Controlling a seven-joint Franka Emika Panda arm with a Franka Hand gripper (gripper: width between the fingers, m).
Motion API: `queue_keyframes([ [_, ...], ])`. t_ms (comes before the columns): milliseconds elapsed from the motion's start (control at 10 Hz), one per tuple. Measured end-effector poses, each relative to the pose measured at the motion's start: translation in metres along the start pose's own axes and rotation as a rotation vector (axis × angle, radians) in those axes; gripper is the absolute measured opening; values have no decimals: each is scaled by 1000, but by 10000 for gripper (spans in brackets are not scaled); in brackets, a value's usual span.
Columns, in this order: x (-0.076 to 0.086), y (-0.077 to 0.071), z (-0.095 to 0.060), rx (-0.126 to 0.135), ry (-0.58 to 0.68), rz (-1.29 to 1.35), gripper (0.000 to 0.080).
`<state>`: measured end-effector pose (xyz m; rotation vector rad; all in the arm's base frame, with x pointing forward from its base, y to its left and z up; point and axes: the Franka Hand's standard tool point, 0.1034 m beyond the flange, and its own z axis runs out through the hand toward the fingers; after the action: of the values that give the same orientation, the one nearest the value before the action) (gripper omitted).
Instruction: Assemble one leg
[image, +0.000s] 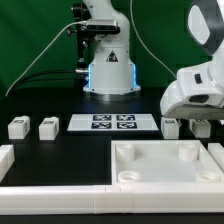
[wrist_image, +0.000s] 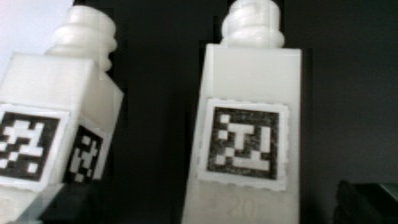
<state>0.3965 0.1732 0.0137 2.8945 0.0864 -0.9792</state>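
The middle leg's knobbed peg needs to stay free to enter the tray's socket, so my gripper should next pick up the leg by its tagged body (wrist_image: 242, 165).
In the wrist view two white legs lie side by side on the black table, each with a black-and-white tag and a knobbed peg end. One leg (wrist_image: 249, 110) lies between my dark fingers (wrist_image: 366, 198), apart from both. The other leg (wrist_image: 64, 110) lies beside it. My gripper (wrist_image: 217, 206) is open and low over the middle leg. In the exterior view my gripper (image: 188, 126) is down at the table on the right, with two legs (image: 172, 125) showing by it. Two more legs (image: 18, 127) (image: 47, 127) lie at the exterior view's left.
The marker board (image: 112, 122) lies mid-table in front of the arm's base. The large white tray-like piece with round sockets (image: 160, 152) lies at the front right. A white block (image: 8, 158) and a white rail (image: 60, 200) lie at the front left.
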Motion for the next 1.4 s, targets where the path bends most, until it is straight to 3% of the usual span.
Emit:
queue_keyframes([
  [300, -3, -13, 4, -3, 8, 4, 649],
  [700, -1, -4, 9, 0, -18, -14, 649],
  [900, -8, -1, 12, -17, -113, -10, 649],
  [1400, -1, -4, 13, -16, -118, -11, 649],
])
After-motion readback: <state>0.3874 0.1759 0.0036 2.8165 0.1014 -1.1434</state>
